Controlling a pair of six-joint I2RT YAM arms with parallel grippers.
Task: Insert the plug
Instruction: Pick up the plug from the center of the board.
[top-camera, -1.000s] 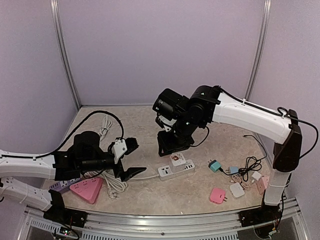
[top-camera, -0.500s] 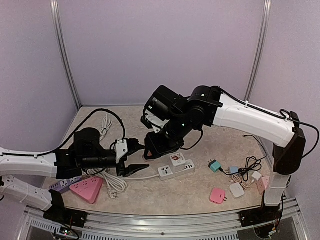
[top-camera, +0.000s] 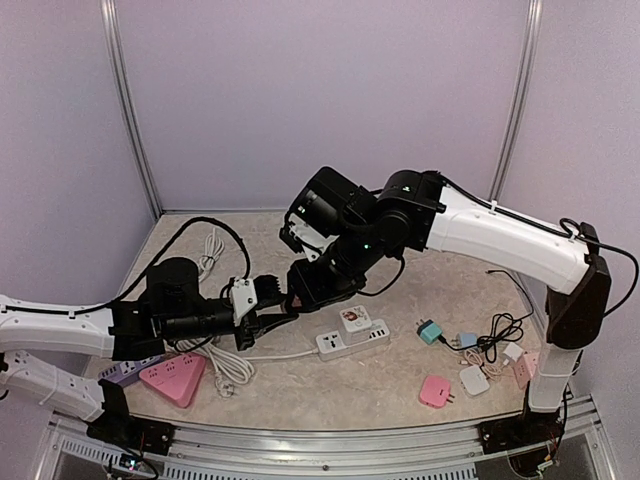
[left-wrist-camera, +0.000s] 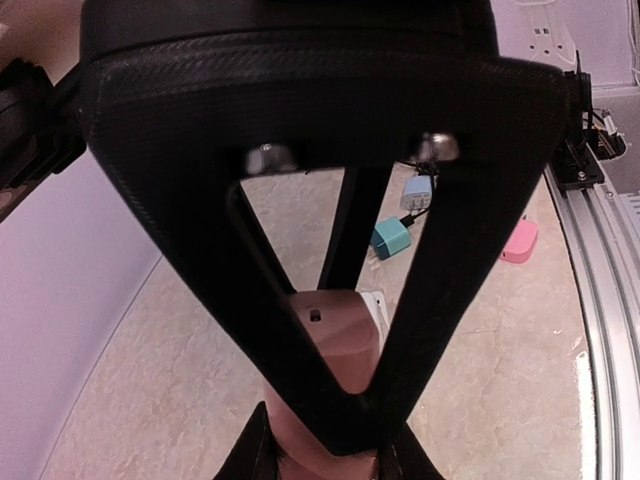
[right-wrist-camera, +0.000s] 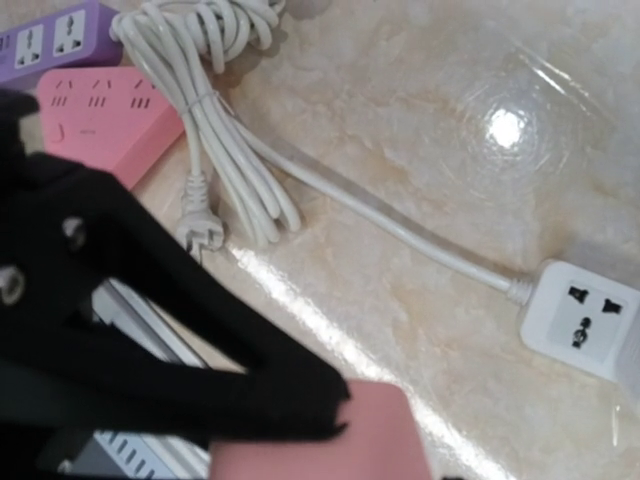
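Observation:
Next, the right gripper grabs the sides of the plug's body, opposite my left gripper, to insert the pink plug (right-wrist-camera: 330, 435) in the white strip.
In the left wrist view a pink plug (left-wrist-camera: 338, 340) hangs in the air over the table. My left gripper (left-wrist-camera: 325, 455) has its two fingers pressed on the plug's sides from below. My right gripper (top-camera: 305, 290) comes in from the far side, its black fingers meeting in a V on the same plug. In the right wrist view the plug (right-wrist-camera: 330, 435) fills the bottom edge, with a black left finger (right-wrist-camera: 200, 370) against it. In the top view the plug itself is hidden between the two grippers. The white power strip (top-camera: 352, 338) lies just to the right of them.
A small plug with a cartoon face (top-camera: 354, 318) sits in the white strip. A coiled white cable (top-camera: 225, 365), a pink triangular strip (top-camera: 172, 380) and a purple strip (top-camera: 125, 372) lie front left. Teal (top-camera: 429, 331), pink (top-camera: 436, 391) and white (top-camera: 473, 380) adapters lie at the right.
My right arm swung left from above the white strip and brought the plug to the left gripper. The left gripper's wide-open fingers closed in on the plug.

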